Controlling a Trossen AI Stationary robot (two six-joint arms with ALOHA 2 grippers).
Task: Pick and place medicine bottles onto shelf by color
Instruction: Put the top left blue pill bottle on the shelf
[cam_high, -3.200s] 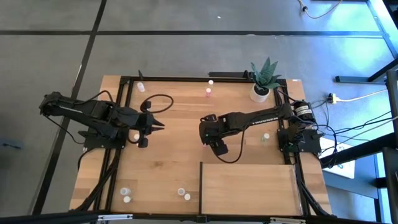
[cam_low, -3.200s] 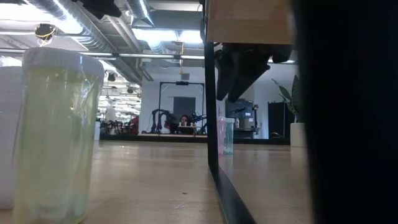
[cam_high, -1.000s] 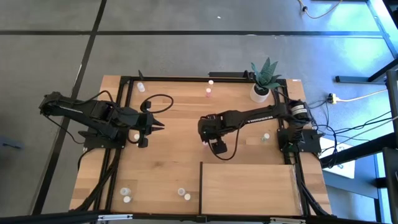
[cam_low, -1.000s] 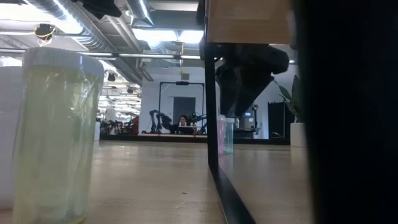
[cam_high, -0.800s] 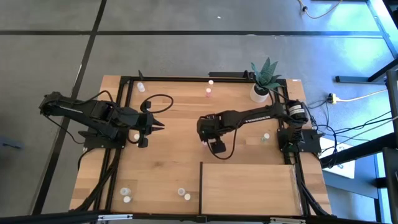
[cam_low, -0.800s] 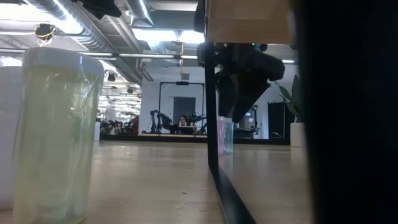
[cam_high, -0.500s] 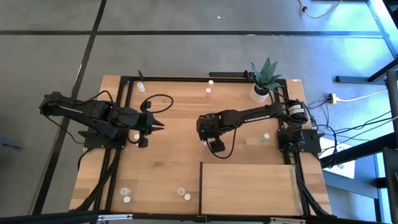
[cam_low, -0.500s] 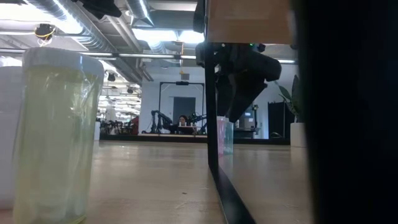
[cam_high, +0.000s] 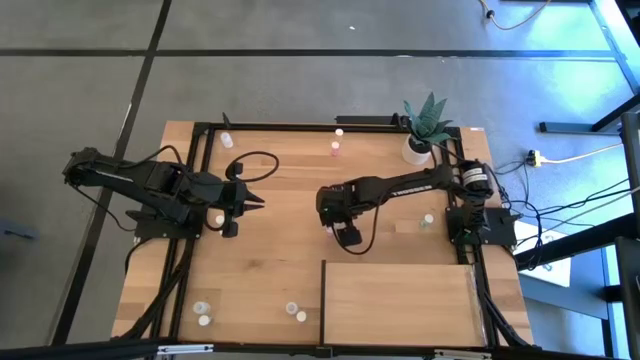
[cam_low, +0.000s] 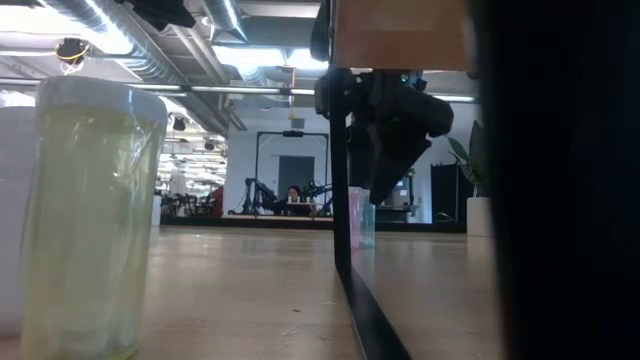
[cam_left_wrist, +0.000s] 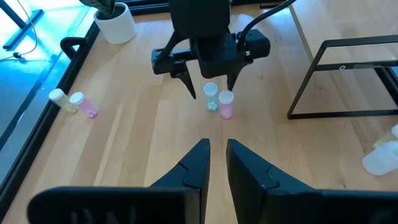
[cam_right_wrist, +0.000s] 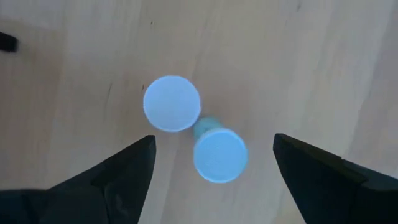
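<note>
My right gripper's fingers stand on either side of the greenish bottle (cam_right_wrist: 220, 155), so it is time for my right gripper to close on that bottle now.
Two medicine bottles stand upright and side by side mid-table, a greenish one (cam_left_wrist: 211, 99) and a pink one (cam_left_wrist: 226, 104); their white caps (cam_right_wrist: 171, 103) (cam_right_wrist: 219, 155) show in the right wrist view. My right gripper (cam_left_wrist: 211, 92) hangs open just above them, pointing down, one finger on either side of the pair, touching neither. My left gripper (cam_left_wrist: 213, 163) is slightly open and holds nothing, raised at the table's left (cam_high: 250, 201). The shelf (cam_high: 400, 298), a pale wood panel on a dark frame, stands at the near right.
More bottles are scattered about: two at the far edge (cam_high: 336, 141), one at far left (cam_high: 226, 140), one under the left arm (cam_high: 218, 217), one at the right (cam_high: 428, 219), several near the front (cam_high: 205, 320) (cam_high: 295, 313). A potted plant (cam_high: 420, 135) stands far right.
My right gripper has eased a little toward the table's left edge and down over the two bottles, staying open. The bottles have not moved.
</note>
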